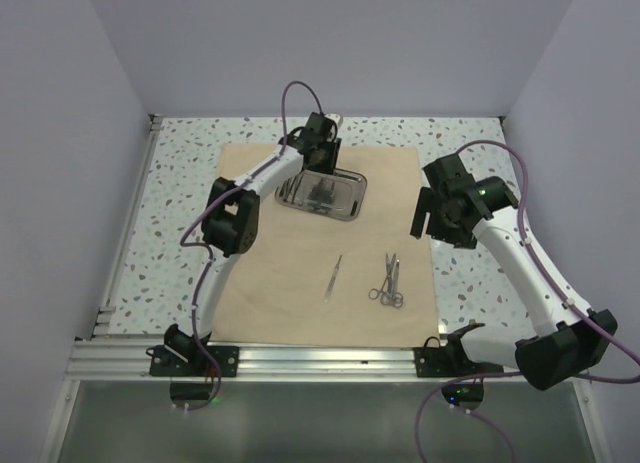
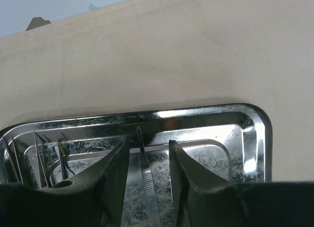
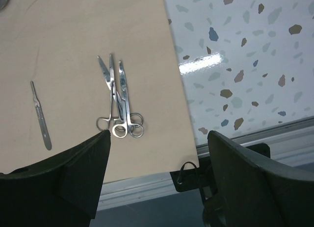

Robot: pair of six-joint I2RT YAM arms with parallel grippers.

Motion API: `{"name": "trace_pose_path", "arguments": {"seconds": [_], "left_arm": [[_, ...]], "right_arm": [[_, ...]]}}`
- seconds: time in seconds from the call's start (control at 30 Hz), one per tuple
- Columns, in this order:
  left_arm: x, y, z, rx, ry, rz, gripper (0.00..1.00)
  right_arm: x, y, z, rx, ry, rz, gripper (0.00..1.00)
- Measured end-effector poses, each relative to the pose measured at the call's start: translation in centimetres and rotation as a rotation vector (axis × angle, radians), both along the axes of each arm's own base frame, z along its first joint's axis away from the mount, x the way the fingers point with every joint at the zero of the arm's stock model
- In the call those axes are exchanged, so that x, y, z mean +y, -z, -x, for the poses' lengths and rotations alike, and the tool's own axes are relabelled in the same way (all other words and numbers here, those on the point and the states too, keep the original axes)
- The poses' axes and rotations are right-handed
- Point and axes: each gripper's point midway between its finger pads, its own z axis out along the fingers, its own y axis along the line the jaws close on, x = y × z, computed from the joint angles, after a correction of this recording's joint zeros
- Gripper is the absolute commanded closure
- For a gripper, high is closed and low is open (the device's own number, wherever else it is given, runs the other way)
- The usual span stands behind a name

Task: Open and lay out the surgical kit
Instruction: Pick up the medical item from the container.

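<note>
My left gripper should next grab the thin ribbed silver handle (image 2: 145, 175) near its narrow end, to lay it lengthwise beside the scalpel-like handle.
The tan cloth wrap (image 1: 290, 293) lies spread flat on the table. The steel tray (image 1: 350, 205) sits on its far part, and its rim shows in the left wrist view (image 2: 211, 114). My left gripper (image 1: 322, 175) is just above the tray, open (image 2: 147, 144). Its jaws stand either side of a thin ribbed silver handle (image 2: 145, 175) without touching it. More thin instruments (image 2: 61, 156) lie at the tray's left end. A scalpel-like handle (image 1: 333, 278) and ring-handled scissors and forceps (image 1: 390, 283) lie on the cloth's near part. My right gripper (image 1: 422, 219) is open and empty, raised over the cloth's right edge (image 3: 158, 135). The scissors and forceps (image 3: 117, 102) and the handle (image 3: 40, 114) also show in its view.
The terrazzo tabletop (image 3: 235, 55) lies to the right of the cloth's edge. An aluminium rail (image 1: 320, 358) with the arm mounts runs along the near edge. White walls close in the left, back and right sides.
</note>
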Motion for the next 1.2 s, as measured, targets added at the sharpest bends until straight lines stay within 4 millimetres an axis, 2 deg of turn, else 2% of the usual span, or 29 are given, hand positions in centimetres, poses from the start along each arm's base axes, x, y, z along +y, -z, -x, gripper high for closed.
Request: {"name": "trace_pose_path", "arguments": {"seconds": [0.17, 0.33, 0.4, 0.5, 0.53, 0.63, 1.0, 1.2], "left_arm": [[-0.6, 0.1, -0.6, -0.021, 0.025, 0.011, 0.58], [-0.5, 1.8, -0.6, -0.004, 0.037, -0.011, 0.58], [-0.6, 1.8, -0.9, -0.012, 0.041, -0.011, 0.58], [-0.6, 2.0, -1.1, -0.015, 0.038, -0.015, 0.63], [-0.6, 2.0, -1.1, -0.017, 0.036, -0.016, 0.7], [-0.3, 2.2, -1.2, -0.016, 0.029, -0.03, 0.78], [2.0, 2.6, -1.5, -0.042, -0.014, -0.161, 0.82], [2.1, 2.7, -1.3, -0.046, -0.006, -0.194, 0.84]], "right_arm": [[0.0, 0.2, -0.3, 0.004, 0.005, 0.009, 0.16], [-0.1, 0.1, -0.3, 0.002, 0.011, 0.01, 0.16], [-0.1, 0.1, -0.3, 0.001, 0.011, 0.011, 0.16], [-0.2, 0.1, -0.3, -0.001, 0.013, 0.017, 0.16], [-0.3, 0.1, -0.3, -0.002, 0.014, 0.019, 0.16], [-0.4, 0.1, -0.4, -0.004, 0.016, 0.024, 0.16], [-0.3, 0.1, -0.5, -0.009, 0.016, 0.022, 0.16], [-0.2, 0.0, -0.8, -0.02, 0.014, 0.016, 0.16]]}}
